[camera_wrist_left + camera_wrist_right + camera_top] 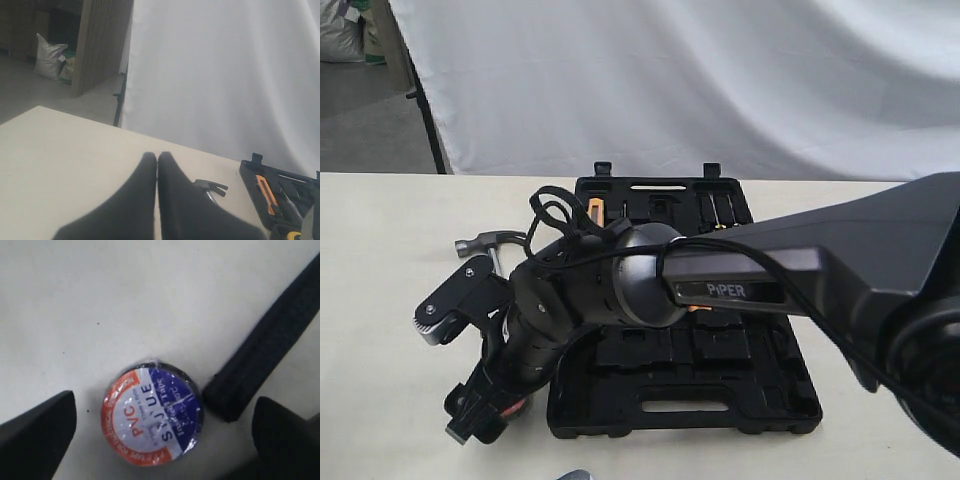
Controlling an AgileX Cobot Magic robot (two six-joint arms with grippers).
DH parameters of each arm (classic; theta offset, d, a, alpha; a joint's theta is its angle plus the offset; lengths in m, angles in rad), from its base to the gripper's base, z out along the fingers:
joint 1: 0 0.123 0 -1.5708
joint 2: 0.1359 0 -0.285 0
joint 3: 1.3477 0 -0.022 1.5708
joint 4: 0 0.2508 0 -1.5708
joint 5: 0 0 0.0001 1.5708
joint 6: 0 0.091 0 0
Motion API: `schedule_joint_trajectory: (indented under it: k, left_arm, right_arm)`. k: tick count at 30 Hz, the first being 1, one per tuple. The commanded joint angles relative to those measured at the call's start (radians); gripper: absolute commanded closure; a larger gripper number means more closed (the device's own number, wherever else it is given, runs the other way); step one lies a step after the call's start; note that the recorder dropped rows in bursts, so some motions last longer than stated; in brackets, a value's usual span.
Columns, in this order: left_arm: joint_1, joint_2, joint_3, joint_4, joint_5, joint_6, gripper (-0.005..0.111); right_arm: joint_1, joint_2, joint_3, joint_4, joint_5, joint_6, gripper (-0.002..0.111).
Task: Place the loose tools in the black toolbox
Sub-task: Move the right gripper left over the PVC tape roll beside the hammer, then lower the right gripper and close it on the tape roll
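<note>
My right gripper next needs to grab the PVC tape roll [151,415] by its round outer edge [197,399] to put the roll away in the black toolbox.
The black toolbox [620,415] lies open on the table, and the left wrist view catches its corner [248,172]. My right arm reaches across it to the left. Its gripper [460,365] [162,440] is open, with a finger on each side of a PVC tape roll [151,415] that lies flat on the table, untouched. A hammer [485,242] [212,186] lies left of the toolbox, and the end of its black handle [265,352] is close beside the roll. My left gripper [157,156] is shut on nothing, above bare table.
An orange utility knife [267,192] [594,210] sits in the toolbox's far half. A white cloth backdrop [670,80] hangs behind the table. The right arm's body [770,275] covers much of the toolbox.
</note>
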Motion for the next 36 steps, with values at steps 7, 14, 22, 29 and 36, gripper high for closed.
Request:
schedule_joint_trajectory:
  k: [7, 14, 22, 29, 36]
  left_arm:
    - [0.025, -0.003, -0.003, 0.004, -0.007, -0.005, 0.106]
    - [0.025, -0.003, -0.003, 0.004, -0.007, -0.005, 0.106]
    - [0.025, -0.003, -0.003, 0.004, -0.007, -0.005, 0.106]
    - [0.025, -0.003, -0.003, 0.004, -0.007, -0.005, 0.106]
    - [0.025, -0.003, -0.003, 0.004, -0.007, -0.005, 0.106]
  right_arm:
    - [0.036, 0.002, -0.005, 0.007, 0.012, -0.047, 0.02]
    - [0.037, 0.002, -0.005, 0.007, 0.01, -0.045, 0.02]
    - [0.037, 0.002, -0.005, 0.007, 0.001, -0.043, 0.02]
    - [0.037, 0.004, -0.005, 0.007, -0.004, -0.036, 0.02]
    - [0.035, 0.036, -0.005, 0.003, -0.026, -0.032, 0.02]
